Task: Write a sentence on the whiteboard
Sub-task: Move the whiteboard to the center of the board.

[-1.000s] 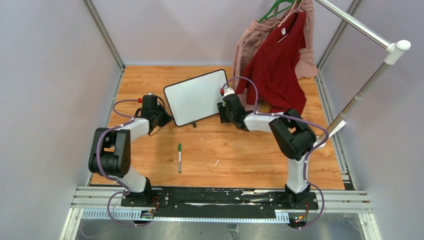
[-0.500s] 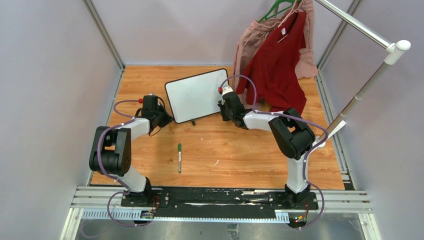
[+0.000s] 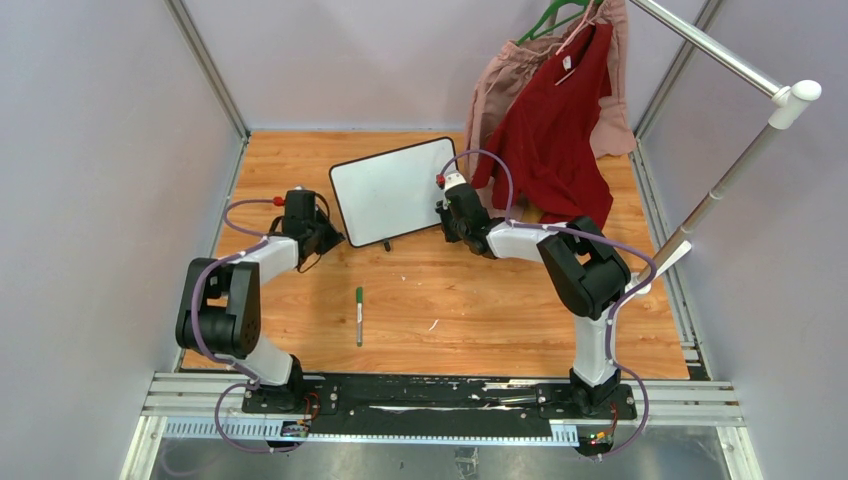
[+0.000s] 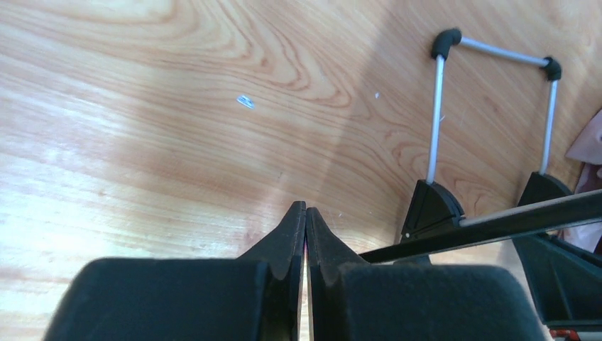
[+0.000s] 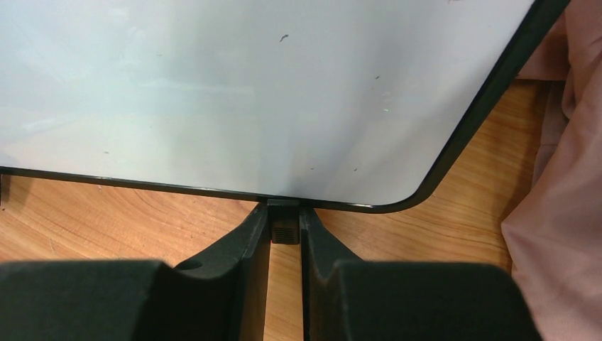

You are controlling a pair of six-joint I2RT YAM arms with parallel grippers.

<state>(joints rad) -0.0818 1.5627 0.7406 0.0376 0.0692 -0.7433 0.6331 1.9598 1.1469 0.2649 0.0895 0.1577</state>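
The whiteboard (image 3: 392, 190) (image 4: 490, 227) would stay tilted on its stand if I lifted my left gripper now, because the gripper's closed fingers are beside the whiteboard's black edge.
The whiteboard (image 3: 392, 190), white with a thin black frame, stands tilted at the back middle of the wooden table. Its face (image 5: 248, 92) carries only faint specks; the sentence is not in view. My right gripper (image 3: 441, 212) (image 5: 285, 209) is at the board's right edge, shut on a small black foot (image 5: 285, 227) of the frame. By the board's lower left corner my left gripper (image 3: 337, 238) (image 4: 305, 207) is shut with nothing between its fingers. In the left wrist view the board's black edge (image 4: 497, 226) runs just to the right of them. A green marker (image 3: 359, 315) lies on the table in front.
A red garment (image 3: 550, 130) and a pink one (image 3: 497, 85) hang on a green hanger at the back right, close behind my right arm. A metal rail (image 3: 735, 165) slants along the right side. The board's wire stand (image 4: 434, 114) shows underneath it. Grey walls enclose the table.
My right gripper has closed on the board's foot. The board has shifted slightly towards the back. The left gripper stayed shut by the corner.
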